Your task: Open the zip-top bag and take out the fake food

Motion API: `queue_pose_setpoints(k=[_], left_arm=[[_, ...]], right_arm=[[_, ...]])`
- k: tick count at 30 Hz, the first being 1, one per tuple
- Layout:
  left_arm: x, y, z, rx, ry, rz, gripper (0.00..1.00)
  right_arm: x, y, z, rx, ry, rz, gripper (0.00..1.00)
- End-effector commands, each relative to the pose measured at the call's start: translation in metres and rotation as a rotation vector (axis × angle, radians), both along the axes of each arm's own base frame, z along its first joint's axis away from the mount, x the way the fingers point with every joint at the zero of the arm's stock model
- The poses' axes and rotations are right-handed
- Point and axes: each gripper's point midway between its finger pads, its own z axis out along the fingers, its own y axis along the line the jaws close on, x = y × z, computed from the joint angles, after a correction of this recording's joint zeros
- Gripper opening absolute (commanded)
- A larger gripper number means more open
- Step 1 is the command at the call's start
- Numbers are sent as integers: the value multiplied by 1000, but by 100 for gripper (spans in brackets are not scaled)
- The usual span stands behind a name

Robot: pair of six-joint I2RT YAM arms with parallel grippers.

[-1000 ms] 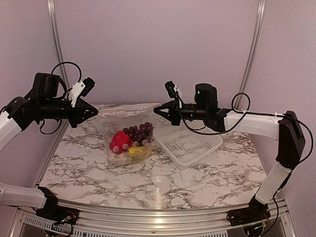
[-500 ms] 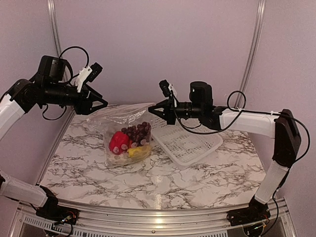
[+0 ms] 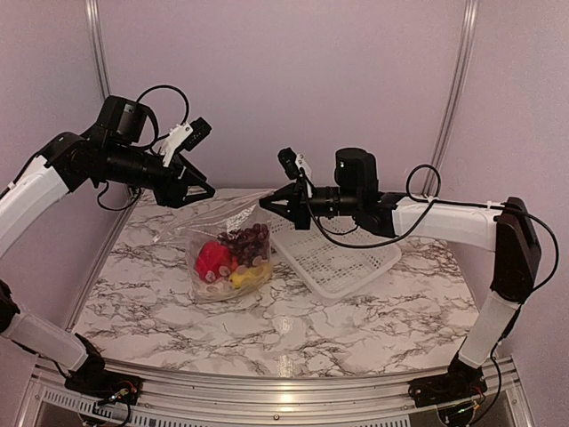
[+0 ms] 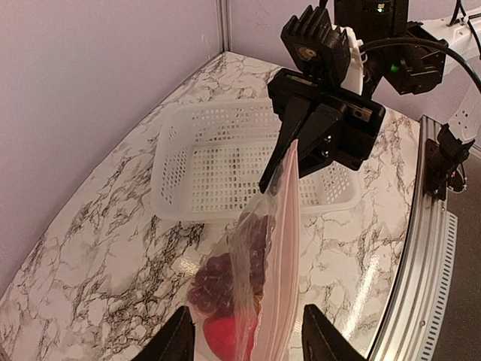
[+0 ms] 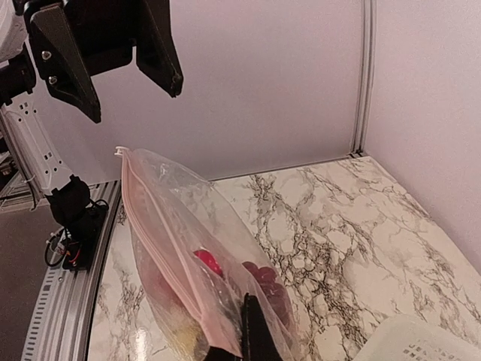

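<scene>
My left gripper grabs the bag point(image 3: 224, 252) next by its pink zip strip, partway between my right gripper and the bag's loose end, to open it and remove the fake food.
The clear zip-top bag point(image 3: 224, 252) hangs by one corner over the marble table, its bottom resting on the top. Inside is the fake food: a red piece point(image 3: 213, 260), dark grapes point(image 3: 250, 238) and a yellow piece point(image 3: 246, 276). My right gripper point(image 3: 267, 201) is shut on the bag's right top corner by the pink zip strip point(image 5: 150, 226). My left gripper point(image 3: 201, 191) is open above the bag's free left end and touches nothing. In the left wrist view the bag point(image 4: 270, 256) hangs below and between the spread fingers point(image 4: 180, 342).
A white lattice basket point(image 3: 345, 258) lies on the table to the right of the bag, under my right arm. The marble tabletop point(image 3: 356, 320) stretches toward the front rail. Lilac walls close off the back and sides.
My left gripper has opened, let go of the bag's left end and moved up and to the right. The right gripper has shifted slightly left with the bag, whose free end now sags.
</scene>
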Motion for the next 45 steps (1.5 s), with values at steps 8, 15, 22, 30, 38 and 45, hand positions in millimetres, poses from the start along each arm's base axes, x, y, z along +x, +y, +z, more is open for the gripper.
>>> queue_pose_setpoints(k=[8,15,22,30,38,45], left_arm=[[-17,-8,-27,89,49,-84,49],[-13,-9,-42,152,51,-73,47],[-5,-5,-52,210,40,-36,39],[6,15,-67,338,-4,25,26],[-4,6,-64,312,-6,-32,33],[6,-7,-52,249,-9,5,9]], right_arm=[[-2,1,17,14,-31,6,0],[-4,-1,17,14,-33,5,0],[-6,-2,18,14,-38,7,0],[-7,-4,20,17,-40,9,0],[-7,-3,21,24,-40,12,0],[-6,-3,24,32,-44,10,0]])
